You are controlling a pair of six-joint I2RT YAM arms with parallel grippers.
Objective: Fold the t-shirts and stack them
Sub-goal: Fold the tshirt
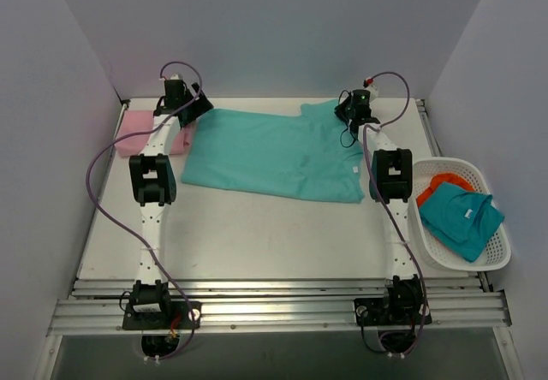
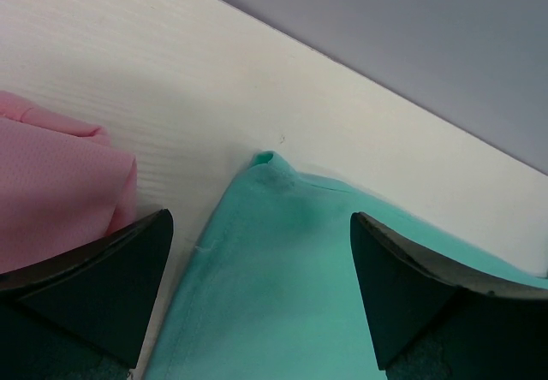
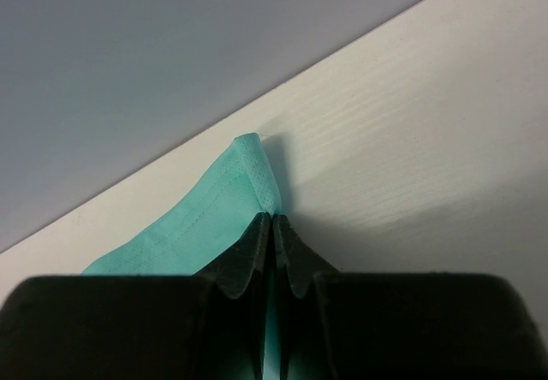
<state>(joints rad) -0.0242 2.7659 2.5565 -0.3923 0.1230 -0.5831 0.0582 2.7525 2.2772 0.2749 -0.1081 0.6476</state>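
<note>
I need to grab the green t-shirt's far corner (image 1: 211,115) beside the pink t-shirt (image 1: 141,132) with my left gripper next, matching my right gripper. Then the green t-shirt's far edge can be folded over.
A light turquoise-green t-shirt (image 1: 274,153) lies spread across the far middle of the white table. A pale pink t-shirt (image 1: 141,132) lies folded at the far left. My left gripper (image 1: 195,106) is open above the green shirt's far left corner (image 2: 274,260), with the pink shirt (image 2: 51,183) just left of it. My right gripper (image 1: 347,113) is shut on the green shirt's far right edge (image 3: 231,196), pinching the hem between its fingers.
A white basket (image 1: 497,252) stands at the right edge, holding a teal shirt (image 1: 462,217) over an orange one (image 1: 441,181). Grey walls enclose the table on three sides. An aluminium rail (image 1: 274,307) runs along the near edge.
</note>
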